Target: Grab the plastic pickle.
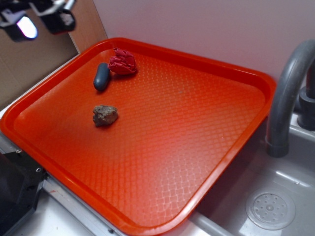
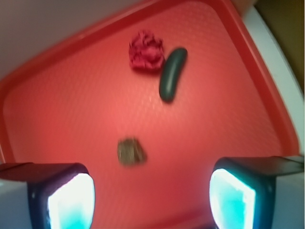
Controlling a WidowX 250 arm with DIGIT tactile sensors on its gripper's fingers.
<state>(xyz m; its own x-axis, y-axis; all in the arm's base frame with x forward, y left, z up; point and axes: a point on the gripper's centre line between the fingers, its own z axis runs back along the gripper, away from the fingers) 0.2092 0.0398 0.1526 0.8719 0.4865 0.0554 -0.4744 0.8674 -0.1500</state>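
Note:
I will use my gripper next to grab the pickle by the end away from the wad (image 1: 100, 84), because the red wad (image 1: 122, 62) is tight up against one side of the pickle's upper half.
The plastic pickle (image 1: 102, 76) (image 2: 172, 74) is a smooth dark green-grey oval lying flat near the far left corner of the orange tray (image 1: 206, 69) (image 2: 52, 95). It touches or nearly touches a wrinkly red wad (image 1: 122, 62) (image 2: 146, 51). My gripper (image 1: 42, 19) (image 2: 152, 198) hangs high above the tray's far left edge, well short of the pickle. It is open, with its two pale pads (image 2: 71, 202) far apart and nothing between them.
A lumpy brown-grey piece (image 1: 105, 115) (image 2: 130, 151) lies on the tray nearer to the front than the pickle. A grey faucet (image 1: 288, 93) and a sink with a round drain (image 1: 270, 210) stand to the right of the tray. A brown panel (image 1: 44, 59) rises behind the left edge.

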